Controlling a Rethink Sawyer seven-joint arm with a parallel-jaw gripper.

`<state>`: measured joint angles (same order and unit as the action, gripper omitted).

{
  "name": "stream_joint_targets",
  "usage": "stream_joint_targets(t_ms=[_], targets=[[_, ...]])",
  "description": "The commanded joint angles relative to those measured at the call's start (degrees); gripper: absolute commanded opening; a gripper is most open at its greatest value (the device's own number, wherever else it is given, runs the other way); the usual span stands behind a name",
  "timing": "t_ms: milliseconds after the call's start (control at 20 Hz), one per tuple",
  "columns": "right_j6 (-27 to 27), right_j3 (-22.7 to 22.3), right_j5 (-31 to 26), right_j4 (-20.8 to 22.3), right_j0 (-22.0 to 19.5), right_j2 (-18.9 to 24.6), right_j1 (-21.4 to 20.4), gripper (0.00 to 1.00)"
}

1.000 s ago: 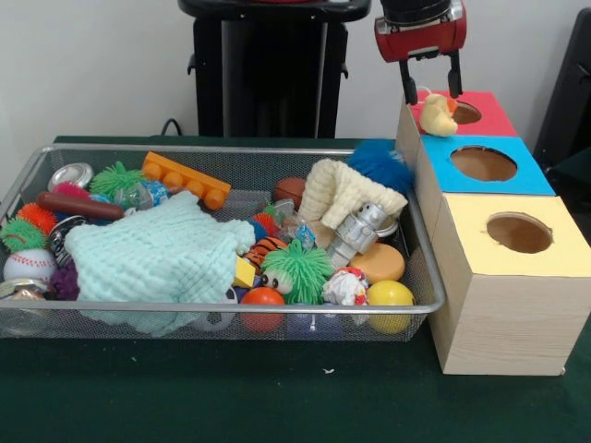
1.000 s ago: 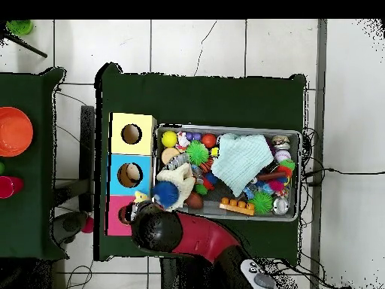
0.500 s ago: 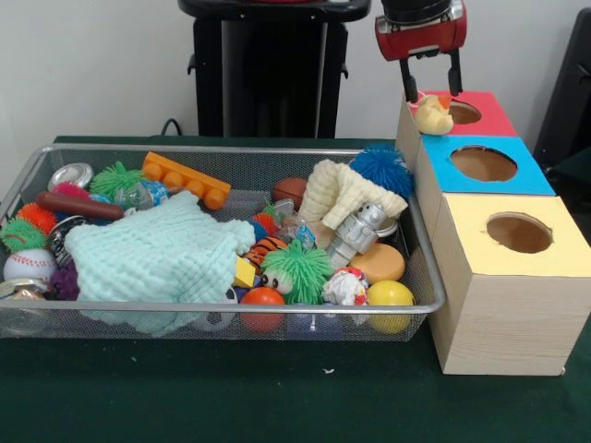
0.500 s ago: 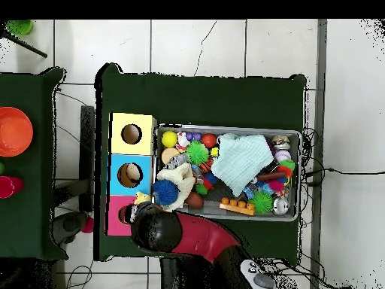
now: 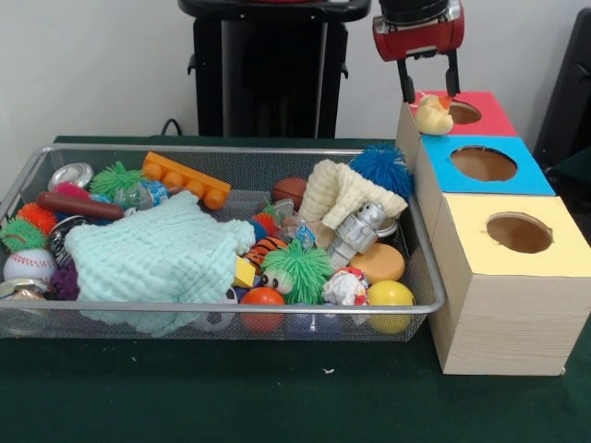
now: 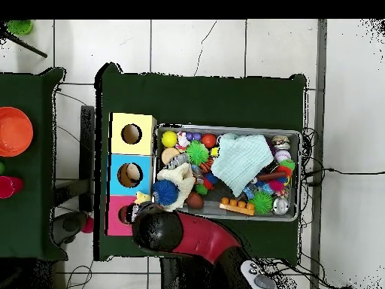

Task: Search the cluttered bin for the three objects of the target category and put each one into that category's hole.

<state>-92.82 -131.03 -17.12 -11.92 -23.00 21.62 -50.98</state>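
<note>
I should next grab the small yellow rubber duck by its body (image 5: 432,118) to drop the duck into its category's hole.
The wire mesh bin (image 5: 231,307) holds a jumble of toys; it also shows in the overhead view (image 6: 225,127). A small yellow duck (image 5: 432,115) sits on the red box (image 5: 488,118), at the left edge of its hole. My gripper (image 5: 428,90) hangs open just above the duck, one finger on each side, not touching it. In the overhead view the duck (image 6: 141,198) shows on the red box's edge (image 6: 120,226), and the arm (image 6: 158,229) hides the gripper.
A blue box (image 5: 485,180) and a yellow box (image 5: 517,263), each with a hole, stand in line with the red one. In the bin lie a mint cloth (image 5: 152,254), a blue spiky ball (image 5: 380,166), a cream cloth (image 5: 346,194), a silver robot (image 5: 358,229) and an orange brick (image 5: 185,180).
The duck has shifted slightly left and settled on the red box. The gripper has moved a little sideways. The blue spiky ball has come to rest.
</note>
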Motion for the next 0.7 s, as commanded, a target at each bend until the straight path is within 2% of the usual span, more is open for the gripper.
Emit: stream_joint_targets(t_ms=[50, 300, 700], targets=[[-9.9, 6.2, -0.1, 0.8, 2.1, -5.8, 2.7, 1.0], [-8.4, 7.0, 1.8, 2.3, 3.8, -8.0, 5.0, 1.0], [-8.4, 7.6, 2.5, 1.7, 4.7, -8.9, 6.7, 1.0]])
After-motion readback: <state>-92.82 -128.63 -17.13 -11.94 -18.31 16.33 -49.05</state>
